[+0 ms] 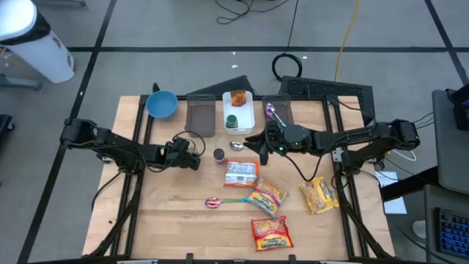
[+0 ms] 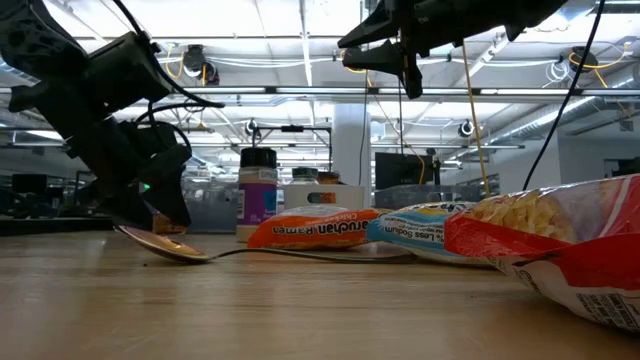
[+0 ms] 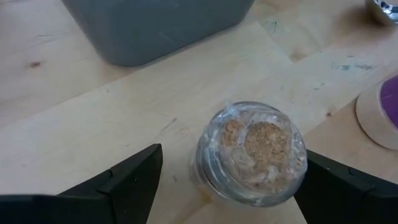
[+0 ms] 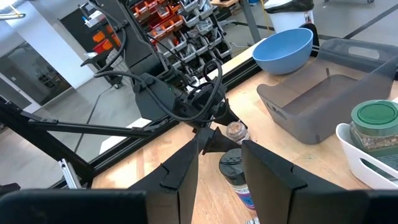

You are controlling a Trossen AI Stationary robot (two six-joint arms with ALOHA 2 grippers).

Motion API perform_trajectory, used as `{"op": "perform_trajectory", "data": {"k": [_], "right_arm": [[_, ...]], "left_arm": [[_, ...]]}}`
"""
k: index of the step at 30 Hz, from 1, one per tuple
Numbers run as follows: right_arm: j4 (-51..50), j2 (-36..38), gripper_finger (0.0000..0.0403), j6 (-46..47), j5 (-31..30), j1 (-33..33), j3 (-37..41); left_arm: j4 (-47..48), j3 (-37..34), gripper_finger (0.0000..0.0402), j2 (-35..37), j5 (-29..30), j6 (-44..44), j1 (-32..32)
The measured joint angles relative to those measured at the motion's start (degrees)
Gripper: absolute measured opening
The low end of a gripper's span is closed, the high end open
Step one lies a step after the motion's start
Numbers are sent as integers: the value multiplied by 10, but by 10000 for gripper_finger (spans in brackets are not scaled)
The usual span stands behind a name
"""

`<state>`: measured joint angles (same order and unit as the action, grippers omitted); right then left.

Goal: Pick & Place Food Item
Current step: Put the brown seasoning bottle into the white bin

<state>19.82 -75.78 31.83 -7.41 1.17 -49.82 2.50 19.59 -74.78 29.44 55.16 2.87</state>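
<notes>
The small clear jar has to go in the white bin (image 1: 236, 116), so the left gripper needs to grab it next by its round glass sides.
A small clear jar (image 3: 250, 155) stands upright on the wooden table (image 1: 168, 213). It has crumpled film over its mouth and brown crumbs inside. My left gripper (image 3: 236, 186) is open, low over the table, with one finger on each side of the jar. There is a clear gap on one side, and the other finger (image 3: 342, 186) stands close beside the jar. The right wrist view shows the jar (image 4: 236, 132) at my left gripper (image 4: 211, 134). My right gripper (image 1: 255, 144) hangs open and empty, high above the table's middle (image 2: 400, 55).
A dark-lidded spice jar (image 1: 219, 155) stands just beyond the small jar. Ramen packets (image 1: 240, 172) (image 1: 266, 196) (image 1: 272, 233) (image 1: 320, 194) lie toward the near right. Behind are a grey tray (image 3: 155, 25), a white bin (image 1: 238, 119), a blue bowl (image 1: 161, 104) and spoons (image 1: 238, 145) (image 2: 165, 245).
</notes>
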Motion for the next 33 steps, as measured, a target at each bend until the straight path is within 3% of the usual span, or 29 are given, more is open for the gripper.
{"op": "perform_trajectory", "data": {"k": [14,25,28,33], "right_arm": [[0,0,116,-1,0,0,0],[0,0,116,-1,0,0,0],[0,0,116,1,0,0,0],[0,0,116,1,1,0,0]], "left_arm": [[-3,0,216,0,-14,-6,0],[-3,0,209,0,-17,-5,0],[-13,1,200,0,-40,-12,0],[-46,1,201,17,-142,-56,0]]}}
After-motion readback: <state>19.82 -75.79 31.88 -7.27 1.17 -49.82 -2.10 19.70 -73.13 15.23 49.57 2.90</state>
